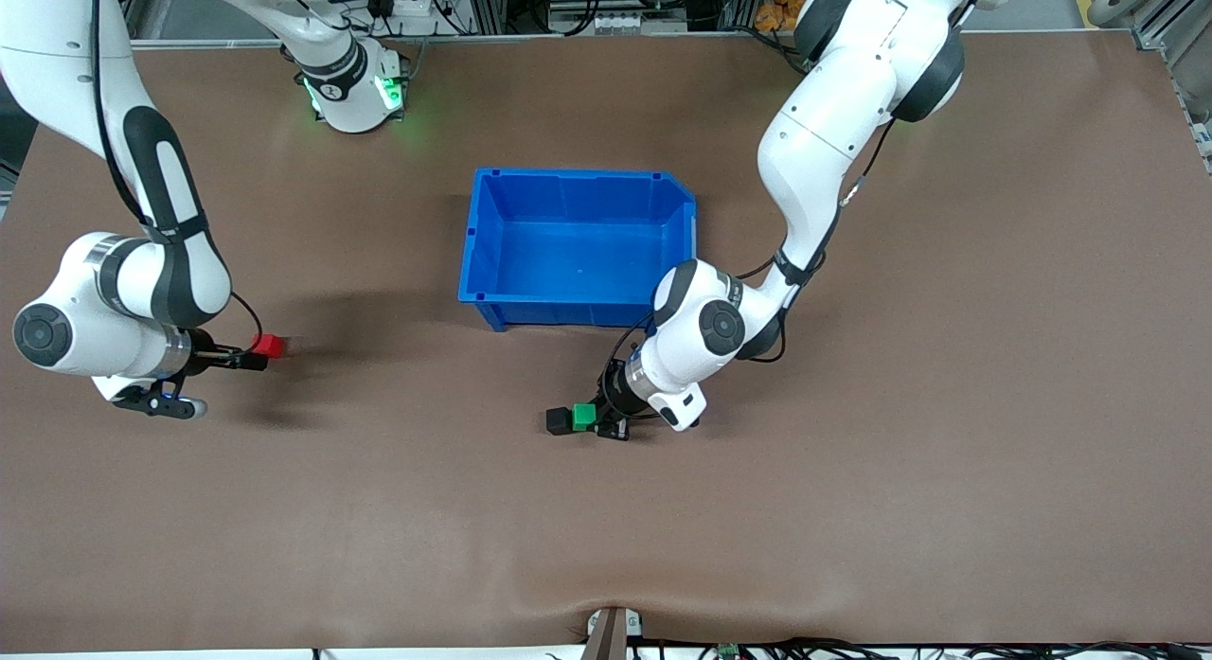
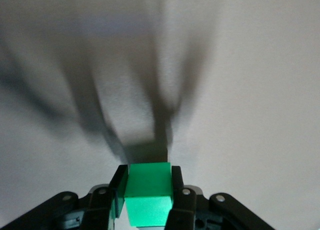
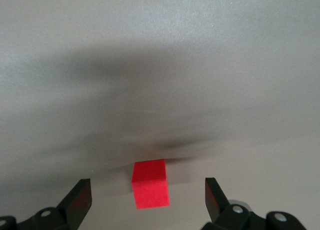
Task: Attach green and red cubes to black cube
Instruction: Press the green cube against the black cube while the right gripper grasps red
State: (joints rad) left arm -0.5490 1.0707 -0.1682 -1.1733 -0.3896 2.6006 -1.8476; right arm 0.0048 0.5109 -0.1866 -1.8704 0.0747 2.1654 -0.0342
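My right gripper should lower about 5 cm toward the red cube before closing, since the cube sits beyond the open fingers in the right wrist view and closing now would miss.
My left gripper (image 1: 593, 418) is shut on the green cube (image 1: 584, 415) and holds it low at the table, nearer to the front camera than the blue bin. A black cube touches the green cube on the side toward the right arm's end. In the left wrist view the green cube (image 2: 147, 192) sits between the fingers (image 2: 119, 182). The red cube (image 1: 269, 346) lies on the table toward the right arm's end. My right gripper (image 1: 248, 357) is open and low, with the red cube (image 3: 150, 184) below its spread fingers (image 3: 80, 195), untouched.
An empty blue bin (image 1: 568, 314) stands at the middle of the table, just farther from the front camera than the left gripper. Bare brown table lies between the black and red cubes and toward the front edge.
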